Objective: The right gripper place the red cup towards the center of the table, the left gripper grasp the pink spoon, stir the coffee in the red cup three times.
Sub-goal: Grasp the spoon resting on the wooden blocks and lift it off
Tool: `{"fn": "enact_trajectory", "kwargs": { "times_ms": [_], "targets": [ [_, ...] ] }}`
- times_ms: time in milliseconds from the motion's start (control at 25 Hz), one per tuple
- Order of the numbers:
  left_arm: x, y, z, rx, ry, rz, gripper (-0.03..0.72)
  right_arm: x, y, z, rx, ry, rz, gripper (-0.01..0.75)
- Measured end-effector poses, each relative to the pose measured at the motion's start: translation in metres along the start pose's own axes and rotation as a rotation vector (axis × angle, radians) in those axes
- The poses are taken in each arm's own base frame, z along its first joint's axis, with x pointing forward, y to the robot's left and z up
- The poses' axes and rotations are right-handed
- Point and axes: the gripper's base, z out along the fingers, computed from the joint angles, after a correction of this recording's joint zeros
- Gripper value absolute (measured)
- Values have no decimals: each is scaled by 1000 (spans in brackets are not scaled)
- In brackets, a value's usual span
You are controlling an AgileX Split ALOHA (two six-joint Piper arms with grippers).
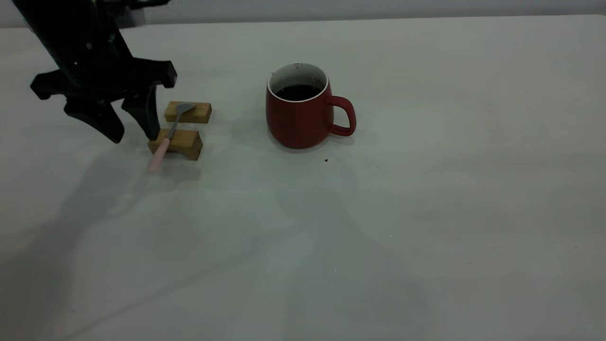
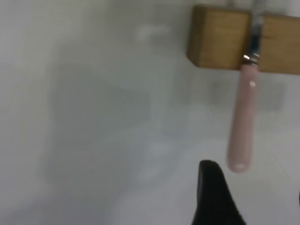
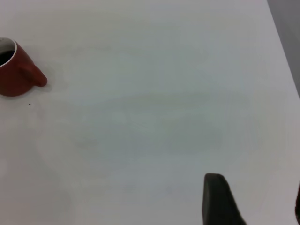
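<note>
My left gripper is going to grab the pink spoon by its pink handle (image 1: 159,156) next, to stir the coffee in the red cup (image 1: 303,116).
The red cup (image 1: 303,116) stands upright on the table (image 1: 426,213) near its middle, handle pointing right, with dark coffee (image 1: 298,91) inside. The pink spoon (image 1: 166,137) lies across two wooden blocks, its grey bowl on the far block and its pink handle (image 2: 243,124) sticking out past the near one. My left gripper (image 1: 134,136) hangs open just left of the spoon's handle, one fingertip close beside the near block, nothing between the fingers. The right gripper (image 3: 255,199) is open and empty, far off from the red cup (image 3: 16,75), and is outside the exterior view.
Two small wooden blocks, a far block (image 1: 196,112) and a near block (image 1: 184,143), carry the spoon. The near block (image 2: 220,44) also shows in the left wrist view. A few dark specks (image 1: 326,160) lie in front of the cup. The table's edge (image 3: 281,42) shows in the right wrist view.
</note>
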Motion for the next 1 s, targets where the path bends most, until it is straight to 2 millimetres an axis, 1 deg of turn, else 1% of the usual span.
{"fn": "enact_trajectory", "kwargs": {
  "times_ms": [160,320,640,1000],
  "targets": [
    [-4,2,5,-25,-13,-5,500,0,0,0,0,0,0,429],
    [-5,2,17,-29,4,-9,500,0,0,0,0,0,0,429],
    [-8,-11,29,-29,16,22,500,0,0,0,0,0,0,429],
    [-2,-9,51,-37,71,14,500,0,0,0,0,0,0,429]
  ]
}}
